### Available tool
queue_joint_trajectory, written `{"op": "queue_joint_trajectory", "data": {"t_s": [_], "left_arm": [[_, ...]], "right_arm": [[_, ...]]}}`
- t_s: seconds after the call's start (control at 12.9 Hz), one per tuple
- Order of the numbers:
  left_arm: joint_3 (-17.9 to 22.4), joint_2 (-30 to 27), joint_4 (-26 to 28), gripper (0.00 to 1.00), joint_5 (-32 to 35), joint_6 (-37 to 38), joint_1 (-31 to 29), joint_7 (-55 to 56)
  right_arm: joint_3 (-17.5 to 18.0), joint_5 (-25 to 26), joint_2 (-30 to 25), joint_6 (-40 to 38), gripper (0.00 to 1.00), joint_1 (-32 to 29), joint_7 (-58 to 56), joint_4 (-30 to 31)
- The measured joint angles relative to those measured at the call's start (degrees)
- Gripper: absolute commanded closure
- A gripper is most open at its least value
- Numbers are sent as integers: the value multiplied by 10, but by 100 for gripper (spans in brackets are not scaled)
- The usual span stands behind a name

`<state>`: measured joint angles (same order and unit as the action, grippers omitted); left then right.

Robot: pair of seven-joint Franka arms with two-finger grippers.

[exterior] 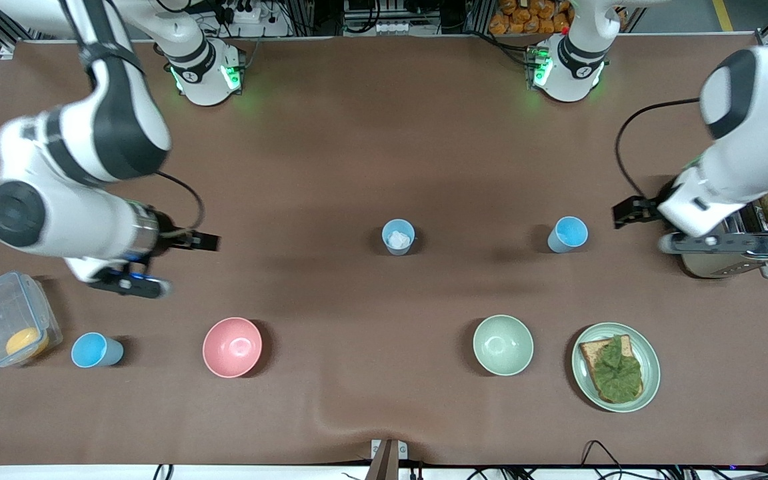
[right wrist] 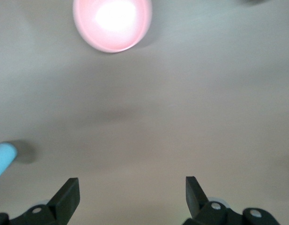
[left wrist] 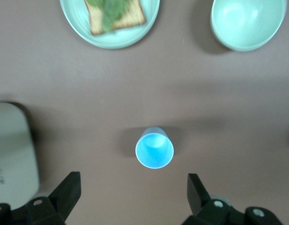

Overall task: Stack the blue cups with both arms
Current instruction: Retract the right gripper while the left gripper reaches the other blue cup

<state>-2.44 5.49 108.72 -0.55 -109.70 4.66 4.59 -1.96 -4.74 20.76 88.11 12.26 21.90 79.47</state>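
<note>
I next need to grab the neighboring light-blue cup by its rim point(exterior: 573, 217) with my left gripper, so I can stack it with the cup holding the whitish patch point(exterior: 398, 237).
Three light-blue cups stand upright on the brown table. One with a whitish patch inside point(exterior: 398, 237) is mid-table. A second point(exterior: 567, 234) is beside it toward the left arm's end and shows in the left wrist view point(left wrist: 154, 150). The third point(exterior: 96, 350) is near the front camera at the right arm's end, with its edge in the right wrist view point(right wrist: 1, 159). My left gripper point(exterior: 627, 213) point(left wrist: 134, 182) is open and empty, a little apart from the second cup. My right gripper point(exterior: 204, 241) point(right wrist: 131, 183) is open and empty over bare table.
A pink bowl point(exterior: 232, 347) point(right wrist: 112, 23), a pale-green bowl point(exterior: 503, 345) point(left wrist: 247, 21) and a plate with toast and greens point(exterior: 616, 367) point(left wrist: 110, 21) lie nearer the front camera. A toaster point(exterior: 737, 250) stands under the left arm. A clear container point(exterior: 7, 317) sits beside the third cup.
</note>
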Motion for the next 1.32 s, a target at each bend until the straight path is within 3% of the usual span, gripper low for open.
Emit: {"op": "queue_joint_trajectory", "data": {"t_s": [0.39,0.54,0.86,1.32], "left_arm": [[0,24,50,0,0,-66,2,-6],[-1,41,82,0,0,-131,16,-2],[-4,53,177,0,-33,-247,46,32],[-6,53,233,0,-54,-308,64,35]], "right_arm": [[0,13,-127,42,0,-83,-21,81],[0,14,-157,43,0,-111,-81,98],[0,37,-191,31,0,-148,-125,113],[13,49,-204,30,0,-148,-126,117]]}}
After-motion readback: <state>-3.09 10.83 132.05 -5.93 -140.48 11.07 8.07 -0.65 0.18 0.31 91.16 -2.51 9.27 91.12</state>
